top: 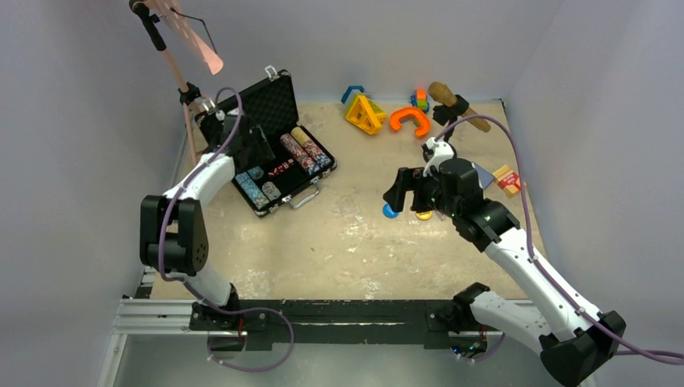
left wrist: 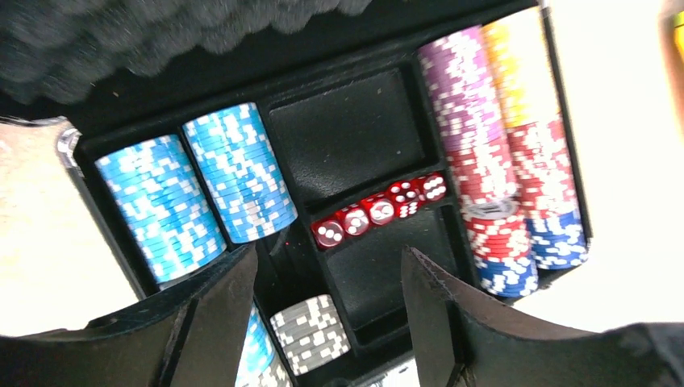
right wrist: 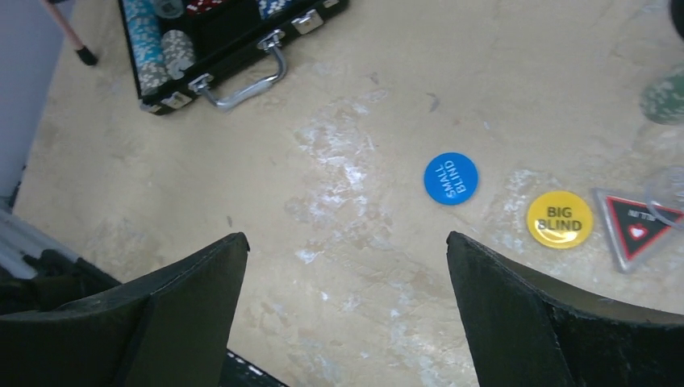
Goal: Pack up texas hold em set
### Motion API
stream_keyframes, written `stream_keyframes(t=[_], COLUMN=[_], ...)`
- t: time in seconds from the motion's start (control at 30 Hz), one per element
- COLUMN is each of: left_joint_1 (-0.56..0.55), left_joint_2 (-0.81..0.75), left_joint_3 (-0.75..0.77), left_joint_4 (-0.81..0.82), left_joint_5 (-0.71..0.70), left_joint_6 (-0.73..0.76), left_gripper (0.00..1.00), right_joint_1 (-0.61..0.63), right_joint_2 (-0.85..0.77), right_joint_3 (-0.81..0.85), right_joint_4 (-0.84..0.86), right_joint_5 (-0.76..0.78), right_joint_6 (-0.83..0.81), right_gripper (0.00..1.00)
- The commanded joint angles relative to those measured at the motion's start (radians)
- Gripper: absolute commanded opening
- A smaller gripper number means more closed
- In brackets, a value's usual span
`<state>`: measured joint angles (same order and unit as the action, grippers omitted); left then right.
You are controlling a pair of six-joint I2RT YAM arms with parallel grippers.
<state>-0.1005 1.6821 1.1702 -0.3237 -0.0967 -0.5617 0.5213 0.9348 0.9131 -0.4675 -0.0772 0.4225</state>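
The top end of the green chip stack [right wrist: 669, 95] is the part my right gripper should grab next. The other end of the stack stays free to hand over.
The black briefcase [top: 284, 121] lies open at the back left, with rows of chips in its tray. My left gripper [top: 256, 150] hovers over that tray. In the left wrist view the left gripper [left wrist: 327, 266] is open, and between its fingers I see only the tray below, with a grey chip stack [left wrist: 311, 332] and red dice [left wrist: 379, 210]. Blue chip stacks [left wrist: 198, 193] lie to the left and mixed stacks [left wrist: 500, 161] to the right. My right gripper [right wrist: 347, 239] is open and empty above bare table, near the blue disc [right wrist: 451, 178] and the yellow disc [right wrist: 559, 218].
A black and red triangular piece [right wrist: 637, 224] lies beside the yellow disc, and a green chip stack [right wrist: 666, 97] shows at the right edge. Plastic toy shapes [top: 364, 113] and a brown microphone [top: 458, 105] line the back wall. A small box [top: 506, 179] sits far right.
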Motion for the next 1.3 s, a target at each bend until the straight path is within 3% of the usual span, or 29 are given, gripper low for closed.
stream_keyframes(t=[0.0,0.3,0.47,0.6,0.87,1.0,1.27], left_joint_1=[-0.006,-0.028,-0.028,-0.031,-0.033,-0.033,-0.033], left_joint_2=[-0.135,-0.423,-0.633,-0.773,-0.797,-0.810,-0.844], left_joint_3=[0.010,-0.056,-0.139,-0.247,-0.219,-0.216,-0.212], left_joint_4=[-0.016,-0.144,-0.222,-0.234,-0.244,-0.242,-0.251], left_joint_5=[-0.026,0.142,0.225,0.220,0.271,0.294,0.282], left_joint_6=[0.038,0.083,0.203,0.282,0.302,0.297,0.297], left_gripper=[0.71,0.73,0.73,0.73,0.74,0.73,0.74], right_joint_1=[0.001,-0.141,-0.306,-0.361,-0.391,-0.392,-0.405], right_joint_2=[-0.020,0.103,0.251,0.414,0.665,0.767,0.844], right_joint_3=[0.060,0.088,0.132,0.197,0.309,0.380,0.423], right_joint_4=[-0.064,-0.038,0.003,0.004,0.041,0.010,0.020], right_joint_5=[0.154,0.264,0.203,0.232,0.247,0.334,0.373], right_joint_6=[-0.078,-0.155,-0.198,-0.229,-0.248,-0.245,-0.250], right_gripper=[0.99,0.99,0.98,0.95,0.82,0.76,0.66])
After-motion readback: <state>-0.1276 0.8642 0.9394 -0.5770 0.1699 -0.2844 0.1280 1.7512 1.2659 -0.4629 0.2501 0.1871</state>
